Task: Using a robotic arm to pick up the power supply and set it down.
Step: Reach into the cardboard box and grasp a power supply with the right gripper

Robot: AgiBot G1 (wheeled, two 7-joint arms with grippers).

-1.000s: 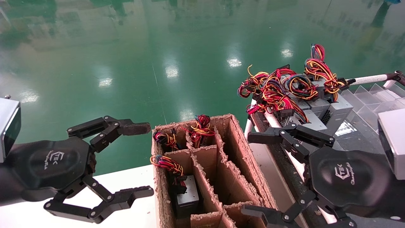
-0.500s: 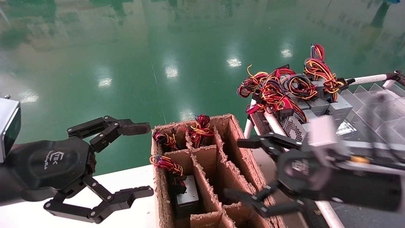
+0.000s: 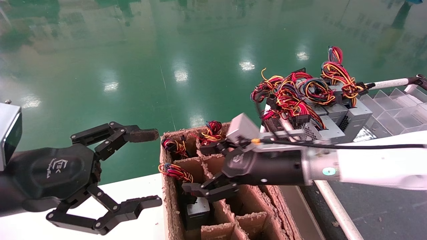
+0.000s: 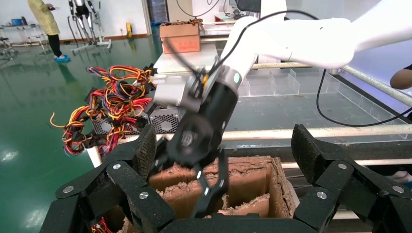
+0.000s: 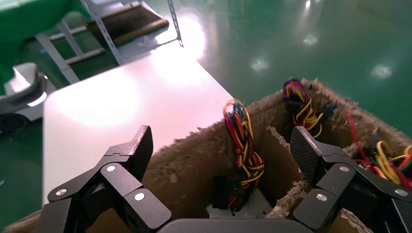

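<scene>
Next, my right gripper grabs the grey power supply by its looped wire bundle, to lift the power supply out of its box cell.
A grey power supply with a looped red, yellow and blue wire bundle stands in a near-left cell of the divided cardboard box. My right gripper, on the white robotic arm, reaches across the box and hangs open just above that cell, touching nothing. In the right wrist view the power supply and its wires lie between the spread fingers of the right gripper. My left gripper is parked open to the left of the box, empty.
Several more power supplies with tangled wires are piled on a rack at the right. Two other wire bundles poke out of the box's far cells. A white table lies left of the box, with green floor beyond.
My right arm has swung left from beside the rack to over the box, its wrist turning so the open gripper faces down into the near-left cell. The left arm has not moved.
</scene>
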